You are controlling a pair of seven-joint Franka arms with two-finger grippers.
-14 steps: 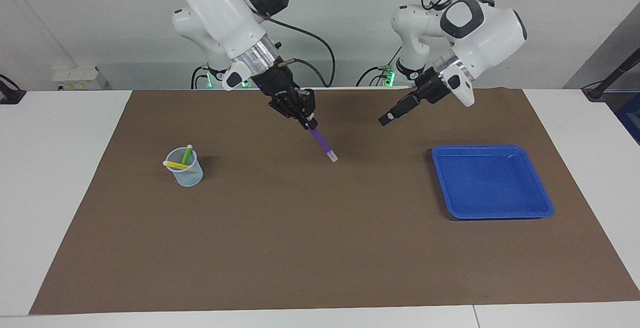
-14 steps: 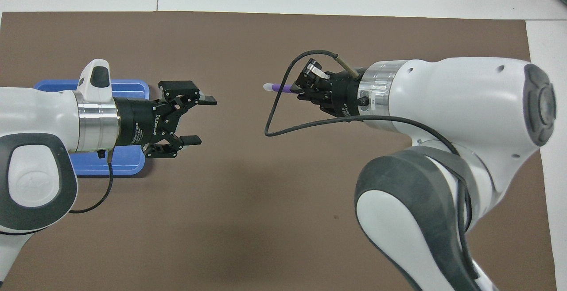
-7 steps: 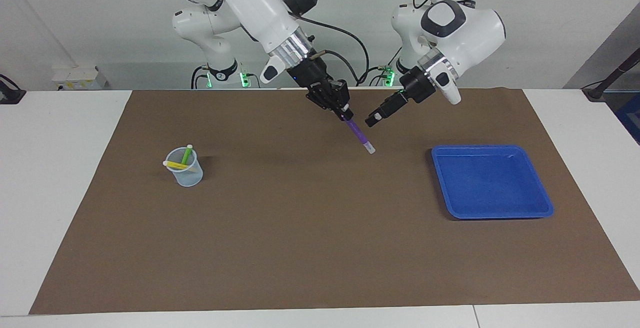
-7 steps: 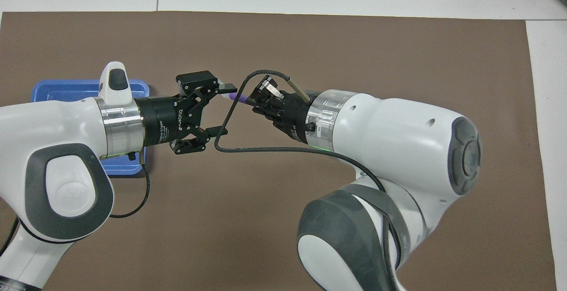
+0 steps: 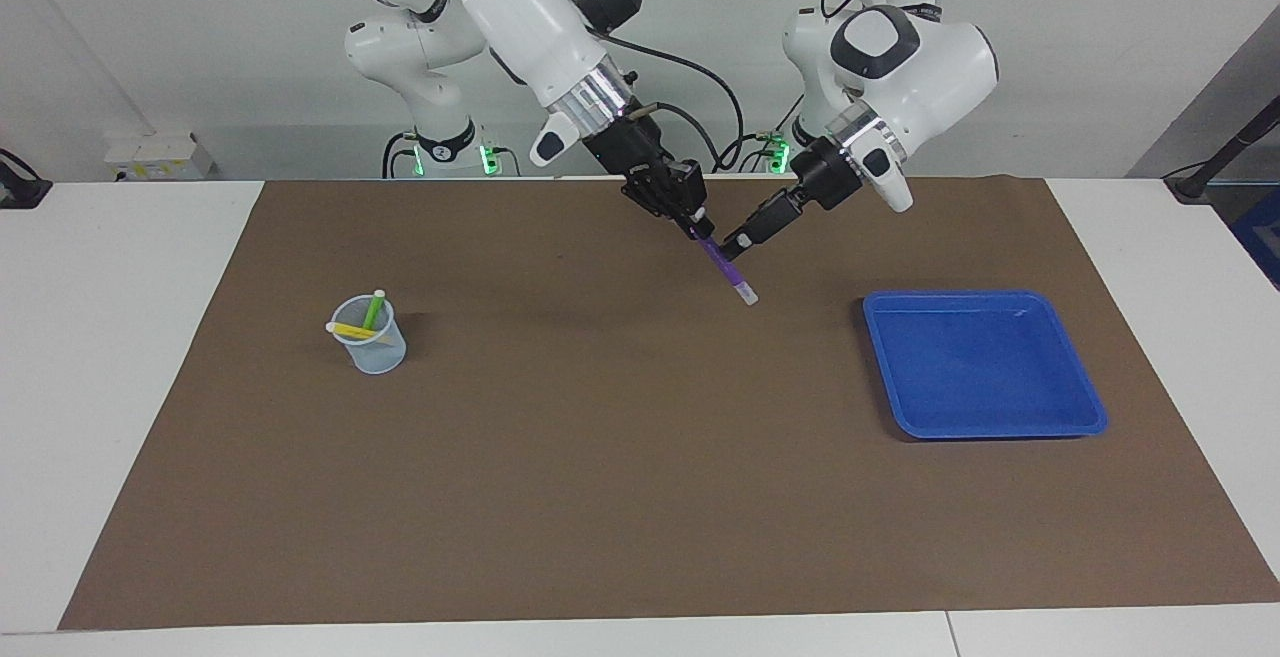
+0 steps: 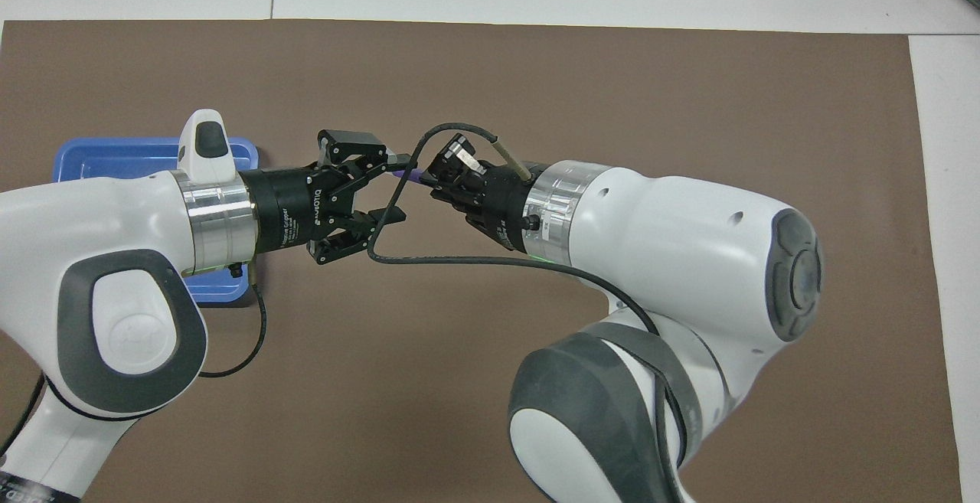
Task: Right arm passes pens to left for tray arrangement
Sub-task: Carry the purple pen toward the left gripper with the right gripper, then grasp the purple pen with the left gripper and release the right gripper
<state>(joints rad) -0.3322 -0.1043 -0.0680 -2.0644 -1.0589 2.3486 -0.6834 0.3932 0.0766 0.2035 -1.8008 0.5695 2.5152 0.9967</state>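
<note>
My left gripper grabs the purple pen by the bare middle of its body (image 6: 409, 175) next, since my right gripper's fingers cover the pen's upper end.
My right gripper (image 5: 697, 230) hangs over the middle of the mat, shut on the upper end of the purple pen (image 5: 728, 269). The pen slants down with its whitish end lowest. My left gripper (image 5: 735, 245) has come in from the tray's end and meets the pen's shaft. In the overhead view the left gripper (image 6: 389, 187) is open, its fingers either side of the purple pen (image 6: 406, 176) just ahead of the right gripper (image 6: 425, 180). The green pen (image 5: 373, 312) and the yellow pen (image 5: 352, 331) stand in a cup. The blue tray (image 5: 985, 295) holds nothing.
A small pale-blue translucent cup (image 5: 378, 349) stands on the brown mat (image 5: 600, 477) toward the right arm's end. The tray (image 6: 115, 157) lies toward the left arm's end, partly covered by the left arm in the overhead view. A black cable (image 6: 475, 260) loops off the right wrist.
The right arm carried the purple pen toward the tray's end while the left arm came to meet it. The left gripper's fingers have narrowed around the pen.
</note>
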